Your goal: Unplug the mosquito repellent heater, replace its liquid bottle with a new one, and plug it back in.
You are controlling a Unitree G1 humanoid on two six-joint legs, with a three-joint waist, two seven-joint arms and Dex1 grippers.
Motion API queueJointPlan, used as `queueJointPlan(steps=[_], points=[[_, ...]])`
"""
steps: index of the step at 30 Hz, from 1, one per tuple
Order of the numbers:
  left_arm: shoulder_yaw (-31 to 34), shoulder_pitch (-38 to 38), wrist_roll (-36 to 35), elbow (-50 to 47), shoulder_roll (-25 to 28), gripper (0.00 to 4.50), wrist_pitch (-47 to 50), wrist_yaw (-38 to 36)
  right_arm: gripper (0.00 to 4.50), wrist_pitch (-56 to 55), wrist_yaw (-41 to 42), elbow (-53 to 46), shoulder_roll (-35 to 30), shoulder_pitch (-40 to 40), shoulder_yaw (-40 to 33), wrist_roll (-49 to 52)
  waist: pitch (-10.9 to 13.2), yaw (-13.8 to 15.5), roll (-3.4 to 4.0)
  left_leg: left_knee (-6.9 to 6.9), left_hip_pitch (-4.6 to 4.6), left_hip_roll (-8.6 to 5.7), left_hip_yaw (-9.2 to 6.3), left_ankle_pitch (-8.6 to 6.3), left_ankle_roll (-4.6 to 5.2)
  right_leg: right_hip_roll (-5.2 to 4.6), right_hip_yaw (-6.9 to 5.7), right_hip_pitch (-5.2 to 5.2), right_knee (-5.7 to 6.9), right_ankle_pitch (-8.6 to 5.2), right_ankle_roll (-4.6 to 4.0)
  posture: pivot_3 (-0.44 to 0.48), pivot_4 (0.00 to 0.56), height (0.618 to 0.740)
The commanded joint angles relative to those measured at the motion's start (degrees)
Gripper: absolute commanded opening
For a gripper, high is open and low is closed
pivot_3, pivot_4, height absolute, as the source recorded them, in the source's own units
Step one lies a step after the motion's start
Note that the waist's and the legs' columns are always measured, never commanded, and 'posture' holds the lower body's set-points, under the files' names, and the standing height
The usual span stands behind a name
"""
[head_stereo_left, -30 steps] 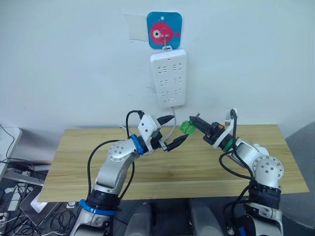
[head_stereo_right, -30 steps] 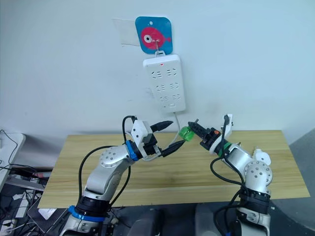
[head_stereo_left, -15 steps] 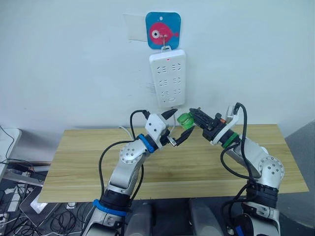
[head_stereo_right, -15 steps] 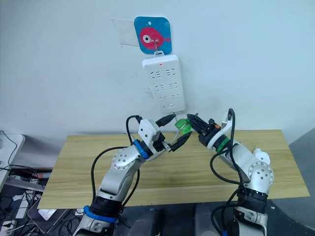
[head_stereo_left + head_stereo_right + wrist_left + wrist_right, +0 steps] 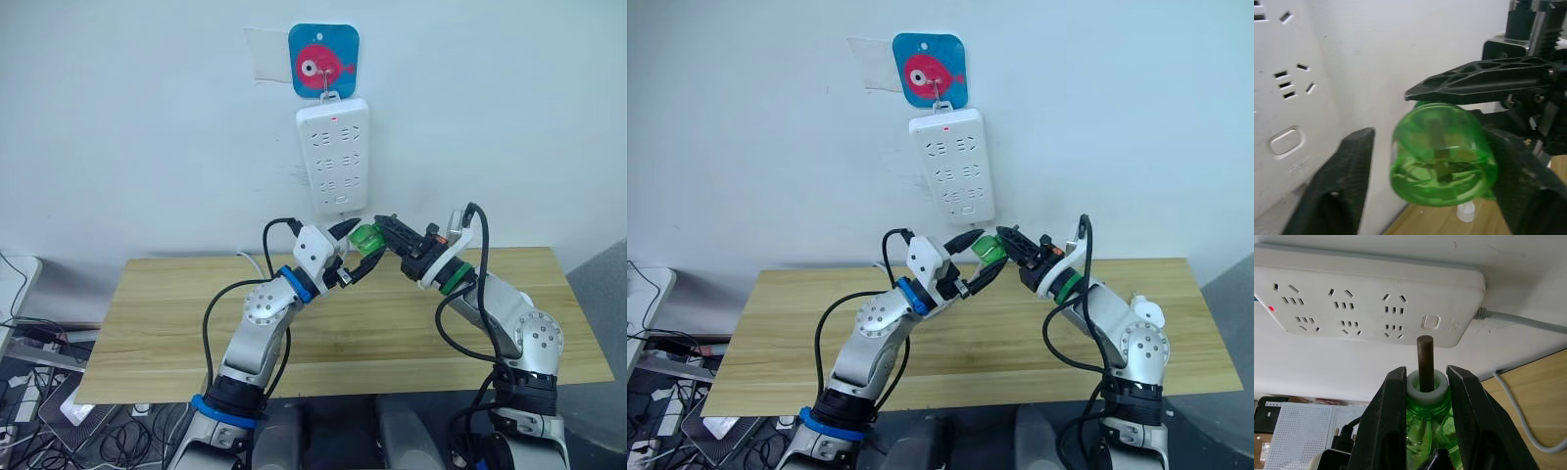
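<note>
The left gripper grabs the green bottle by its wide base (image 5: 1444, 169) next. That leaves the green bottle's neck end free to go into the heater.
A translucent green liquid bottle (image 5: 367, 238) with a dark wick rod (image 5: 1425, 362) and no cap hangs in the air just below the power strip. My right gripper (image 5: 385, 233) is shut on its neck end. My left gripper (image 5: 983, 252) is open, one finger on each side of the bottle's base (image 5: 1442, 159), with a gap showing beside it. A white rounded thing (image 5: 1144, 314) lies by my right arm on the table; I cannot tell whether it is the heater.
The white power strip (image 5: 333, 157) hangs from a blue fish hook plate (image 5: 324, 61) on the wall, its cable running down behind the wooden table (image 5: 167, 328). A small whitish cap-like piece (image 5: 1465, 211) sits on the table below the bottle.
My left gripper has risen and moved right until its open fingers stand around the bottle's base. My right gripper has lifted the bottle a little.
</note>
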Motion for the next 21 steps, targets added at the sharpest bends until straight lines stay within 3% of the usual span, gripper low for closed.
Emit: queueJointPlan(steps=[1, 12, 13, 21], points=[[-0.4, -0.1, 0.0, -1.0, -0.4, 2.27, -1.1, 0.6, 0.86, -1.3, 0.3, -3.0, -0.7, -0.2, 1.1, 2.5, 0.0, -0.1, 0.0, 0.0, 0.0, 0.01, 0.0, 0.0, 0.0, 0.01, 0.0, 0.0, 0.0, 0.0, 0.0, -0.097, 0.209, 0.74], [1.0, -0.9, -0.9, -0.8, 1.0, 2.27, -0.5, -0.3, 0.86, 0.9, 3.9, -3.7, -6.8, -0.1, 5.3, 1.8, 0.0, -0.3, 0.0, -0.01, 0.0, 0.02, -0.02, 0.0, 0.01, 0.03, 0.0, 0.01, -0.01, 0.0, 0.0, -0.09, 0.213, 0.74], [1.2, -1.0, -1.2, -0.8, 1.5, 2.27, -0.4, -0.9, 1.61, 1.9, 4.9, -3.6, -8.4, 0.0, 5.8, 1.1, 0.0, -0.3, 0.0, -0.01, -0.01, 0.02, -0.03, 0.0, 0.01, 0.03, -0.01, 0.01, -0.02, 0.0, 0.0, -0.09, 0.213, 0.74], [1.7, -0.2, -3.2, -2.1, 5.5, 2.27, 0.2, -5.2, 4.46, 13.0, 21.0, -2.8, -28.4, 3.3, 7.0, -7.4, 0.0, 0.3, 0.0, 0.01, -0.04, -0.01, -0.05, -0.01, 0.04, 0.04, -0.02, 0.09, -0.14, -0.01, 0.01, -0.088, 0.218, 0.74]])
